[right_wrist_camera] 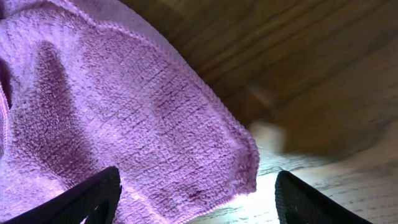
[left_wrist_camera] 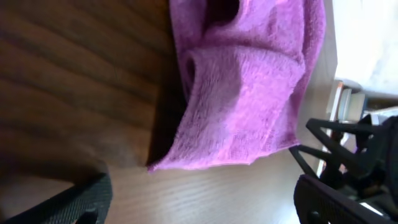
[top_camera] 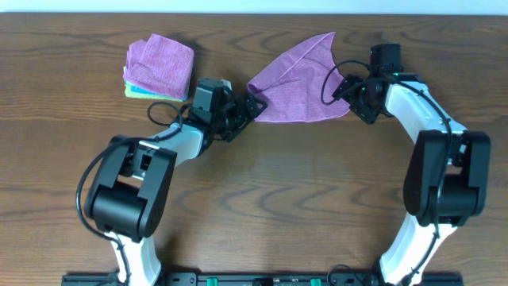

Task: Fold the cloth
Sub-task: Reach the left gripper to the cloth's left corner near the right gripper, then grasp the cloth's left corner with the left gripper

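Next, my left gripper grabs the corner of the cloth opposite my right gripper's corner, to lift and spread the purple cloth [top_camera: 298,79] for folding.
A purple cloth [top_camera: 298,79] lies rumpled on the wooden table at the back centre, one corner pointing up toward the far edge. My left gripper [top_camera: 248,111] is open at the cloth's left corner; in the left wrist view the cloth [left_wrist_camera: 249,87] lies just ahead of the open fingers [left_wrist_camera: 199,208], apart from them. My right gripper [top_camera: 349,102] is open at the cloth's right corner; in the right wrist view the cloth's corner [right_wrist_camera: 124,118] lies between the open fingers [right_wrist_camera: 196,199].
A stack of folded cloths [top_camera: 159,67], purple on top with green and blue beneath, sits at the back left. The table's far edge runs just behind the cloth.
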### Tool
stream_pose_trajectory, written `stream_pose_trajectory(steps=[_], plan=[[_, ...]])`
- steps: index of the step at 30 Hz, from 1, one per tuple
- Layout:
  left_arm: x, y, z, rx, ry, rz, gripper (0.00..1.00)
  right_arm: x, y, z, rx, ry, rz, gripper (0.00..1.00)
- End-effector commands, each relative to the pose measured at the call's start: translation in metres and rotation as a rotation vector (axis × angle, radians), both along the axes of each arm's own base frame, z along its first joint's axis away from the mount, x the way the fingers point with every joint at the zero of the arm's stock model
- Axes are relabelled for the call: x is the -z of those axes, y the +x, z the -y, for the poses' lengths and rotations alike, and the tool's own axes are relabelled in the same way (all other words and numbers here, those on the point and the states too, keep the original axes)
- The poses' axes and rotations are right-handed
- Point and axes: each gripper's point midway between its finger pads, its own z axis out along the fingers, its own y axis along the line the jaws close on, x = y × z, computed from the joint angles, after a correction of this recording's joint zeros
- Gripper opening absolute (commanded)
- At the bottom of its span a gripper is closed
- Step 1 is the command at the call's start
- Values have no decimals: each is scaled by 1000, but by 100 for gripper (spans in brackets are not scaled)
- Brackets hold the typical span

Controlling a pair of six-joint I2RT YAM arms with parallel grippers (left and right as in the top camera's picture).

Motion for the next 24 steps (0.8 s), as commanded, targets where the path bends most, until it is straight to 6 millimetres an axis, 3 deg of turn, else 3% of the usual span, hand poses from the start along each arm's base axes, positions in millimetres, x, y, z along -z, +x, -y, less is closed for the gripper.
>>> stream_pose_trajectory(steps=[1,8,16,17,21,22,23,24], plan=[[13,5,1,-16,8,-10,95,5,-1,-1,10,11,-14,80],[15,14,9,-40,-40,19,95,5,-1,-1,11,12,-14,80],[32,6,33,-16,-62,4,96,5,-2,-1,7,10,-16,79],[32,6,33,-19,-60,6,100,5,-2,-1,1,8,-16,78],[30,10,32,-29,-57,23,75,7,-6,0,-28,-5,-26,78],[31,10,32,-29,-57,23,64,7,-7,0,-33,-10,-30,78],[31,10,32,-29,-53,25,42,8,-8,1,-35,-14,-34,78],[32,10,31,-31,-51,22,27,8,-8,1,-34,-14,-35,78]])
